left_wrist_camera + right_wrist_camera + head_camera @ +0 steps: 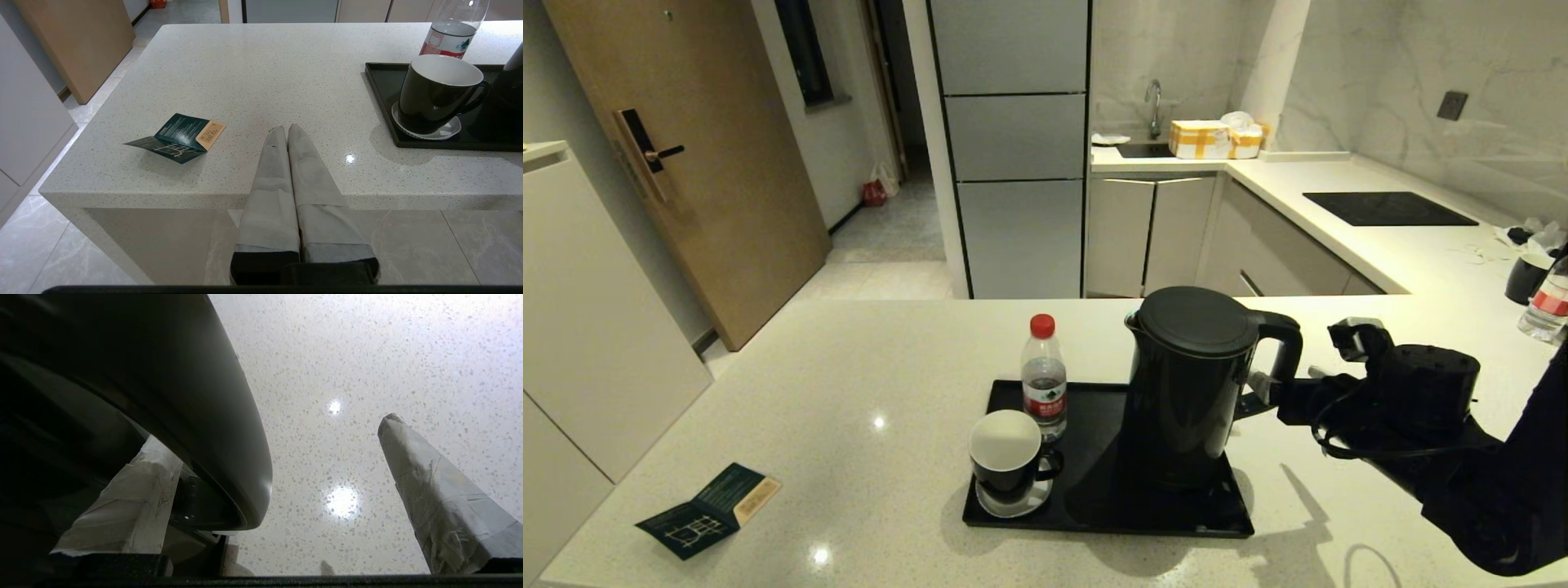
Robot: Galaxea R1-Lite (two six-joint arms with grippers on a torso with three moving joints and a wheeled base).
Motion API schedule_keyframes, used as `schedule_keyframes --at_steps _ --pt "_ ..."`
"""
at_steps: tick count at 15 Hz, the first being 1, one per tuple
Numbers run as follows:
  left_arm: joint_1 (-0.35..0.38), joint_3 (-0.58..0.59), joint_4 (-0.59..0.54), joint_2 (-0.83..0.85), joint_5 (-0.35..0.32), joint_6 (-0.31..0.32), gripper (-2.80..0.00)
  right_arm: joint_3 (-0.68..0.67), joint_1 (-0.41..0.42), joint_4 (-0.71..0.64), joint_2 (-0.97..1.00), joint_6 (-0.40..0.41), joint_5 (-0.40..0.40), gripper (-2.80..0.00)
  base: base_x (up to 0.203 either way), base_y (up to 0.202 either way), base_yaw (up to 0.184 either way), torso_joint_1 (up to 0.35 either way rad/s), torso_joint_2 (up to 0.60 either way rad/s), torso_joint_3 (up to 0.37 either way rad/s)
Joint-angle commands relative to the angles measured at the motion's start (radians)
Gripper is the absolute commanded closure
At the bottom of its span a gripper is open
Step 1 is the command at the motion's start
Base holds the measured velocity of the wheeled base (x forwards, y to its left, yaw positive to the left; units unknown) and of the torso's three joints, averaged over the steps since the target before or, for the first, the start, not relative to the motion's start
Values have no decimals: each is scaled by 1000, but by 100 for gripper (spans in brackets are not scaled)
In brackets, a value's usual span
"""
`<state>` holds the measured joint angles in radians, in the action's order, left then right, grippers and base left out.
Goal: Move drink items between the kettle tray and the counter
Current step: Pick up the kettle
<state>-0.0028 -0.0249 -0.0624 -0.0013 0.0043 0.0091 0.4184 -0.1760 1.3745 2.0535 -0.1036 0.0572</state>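
My right gripper's fingers stand on both sides of the loop handle, so my right gripper closes next. Closing now would catch the loop handle.
The tall matte-black kettle (1188, 392) stands upright on the right half of the flat black tray (1094, 514), which lies on the speckled off-white counter (849, 384). My right gripper (1262, 396) is at the kettle's loop handle (184, 396) and is open. One taped finger (135, 498) sits inside the loop behind the handle, while the other finger (429, 486) stands well clear over bare counter. My left gripper (287, 128) is shut on nothing and hangs over the counter's near edge, left of the tray; it is out of the head view.
A red-capped water bottle (1044, 380) and a black cup on a saucer (1006, 453) share the tray's left half. A dark green booklet (709, 510) lies near the counter's front left. A black mug (1525, 278) and another bottle (1547, 306) stand far right, beyond them the cooktop (1388, 208).
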Motion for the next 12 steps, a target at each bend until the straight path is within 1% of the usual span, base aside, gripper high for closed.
schedule_keyframes --at_steps 1,2,4,7,8,12 --pt "0 0 0 0 0 0 0 4 -2 6 17 10 4 -280 0 0 0 0 0 0" --pt "0 0 0 0 0 0 0 9 0 10 27 22 5 -280 0 0 0 0 0 0" --pt "0 -1 0 0 0 0 0 13 -2 15 30 27 32 -280 0 0 0 0 0 0" --pt "1 0 0 0 0 0 0 16 -2 15 30 27 33 -280 0 0 0 0 0 0" --pt "0 0 0 0 0 0 0 16 -2 15 28 27 33 0 0 0 0 0 0 0" --pt "1 0 0 0 0 0 0 14 -4 15 30 27 32 0 0 0 0 0 0 0"
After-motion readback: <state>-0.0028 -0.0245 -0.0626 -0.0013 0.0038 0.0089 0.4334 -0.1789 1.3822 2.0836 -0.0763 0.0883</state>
